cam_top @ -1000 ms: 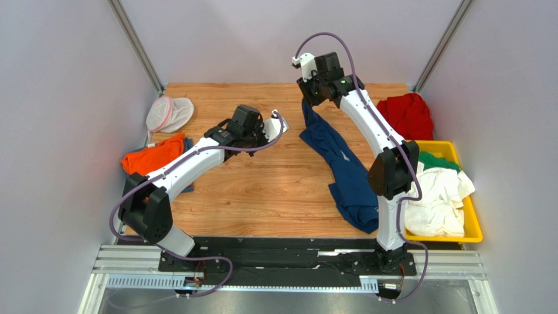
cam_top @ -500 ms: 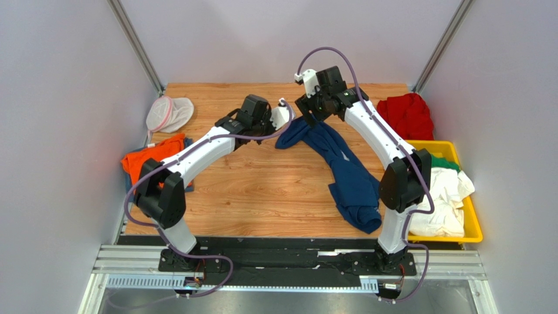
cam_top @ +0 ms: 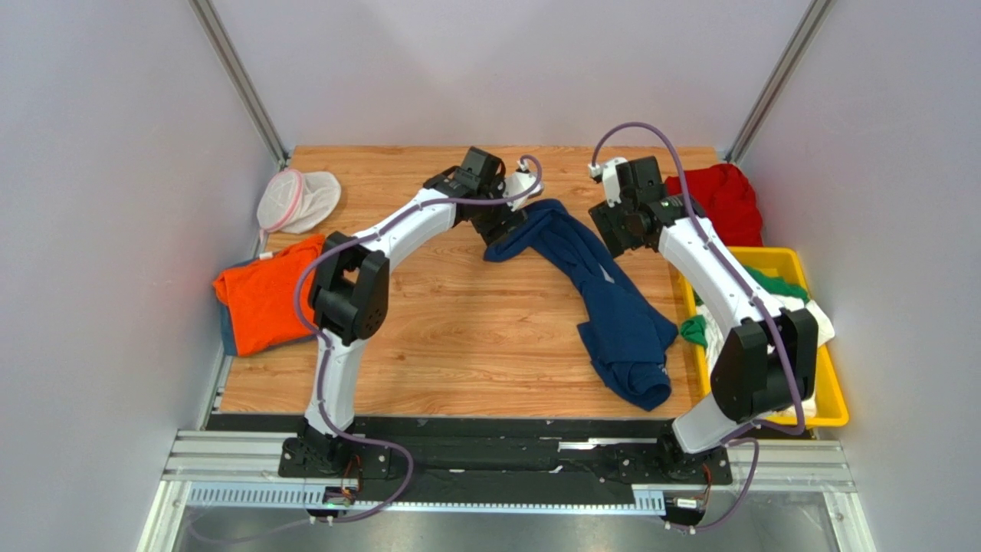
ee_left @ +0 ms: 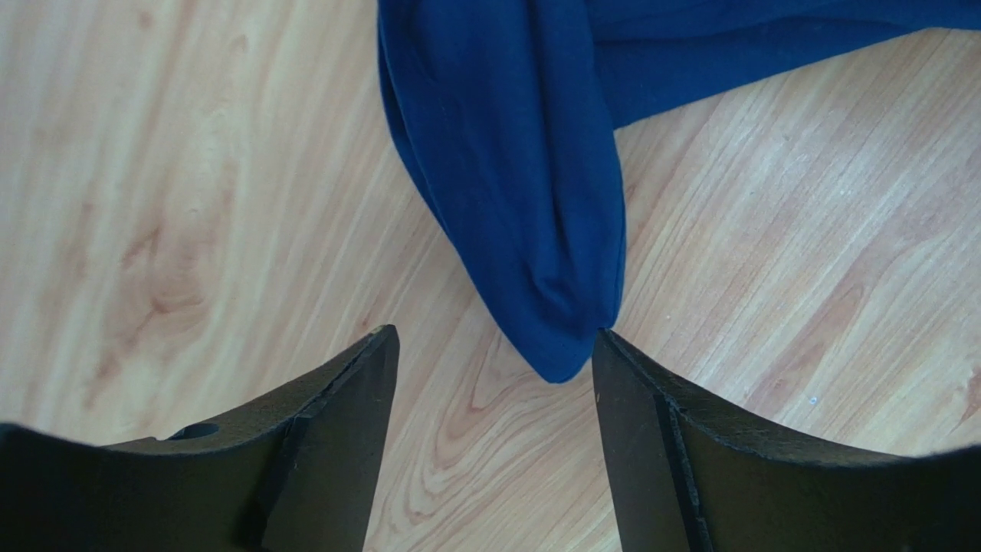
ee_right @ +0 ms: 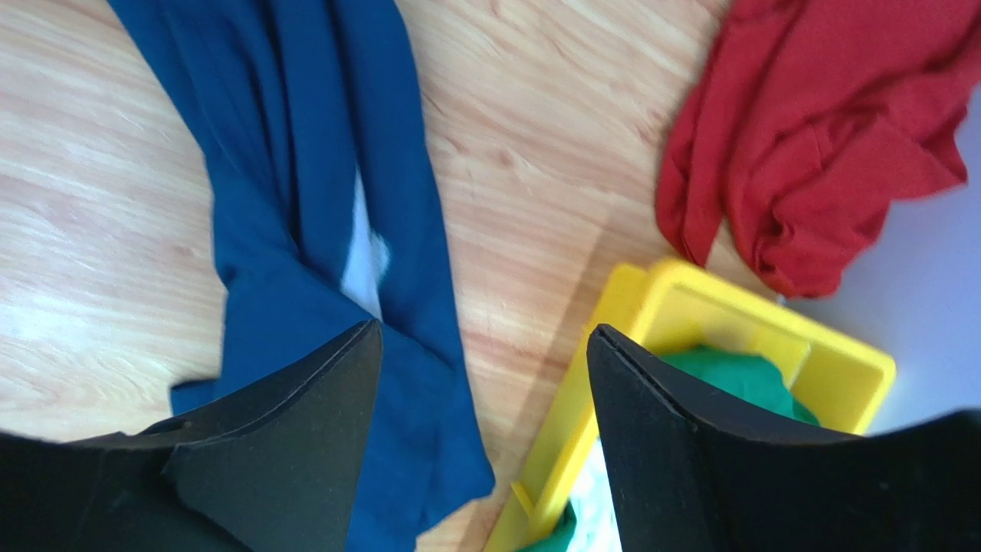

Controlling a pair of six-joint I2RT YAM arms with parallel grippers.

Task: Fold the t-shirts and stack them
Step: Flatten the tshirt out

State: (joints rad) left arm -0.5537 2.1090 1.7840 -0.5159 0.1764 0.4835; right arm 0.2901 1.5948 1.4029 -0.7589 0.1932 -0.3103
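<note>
My left gripper next needs to grab the cloth tip at its far end (cam_top: 495,253) to spread the navy t-shirt (cam_top: 610,305) for folding.
The navy t-shirt (cam_top: 610,305) lies crumpled in a long diagonal strip on the table, a pale patch of its print (ee_right: 366,259) peeking out of a fold. My left gripper (cam_top: 502,219) is open over the shirt's far-left end; that cloth tip (ee_left: 541,230) lies on the wood, just short of the right fingertip (ee_left: 628,380). My right gripper (cam_top: 611,228) is open above the strip's right edge (ee_right: 299,173), holding nothing. An orange t-shirt (cam_top: 265,293) lies at the left edge and a red t-shirt (cam_top: 720,196) at the far right. White (cam_top: 806,328) and green (ee_right: 725,374) t-shirts fill the yellow bin.
The yellow bin (cam_top: 837,397) stands along the table's right edge, its corner (ee_right: 679,293) under my right gripper. A white mesh pouch with a pink rim (cam_top: 297,196) lies at the far left. Bare wood (cam_top: 461,334) lies between the orange and navy shirts.
My left gripper has opened and moved farther back over the navy shirt's end. My right gripper let go of the shirt, which dropped flat, and swung right toward the bin.
</note>
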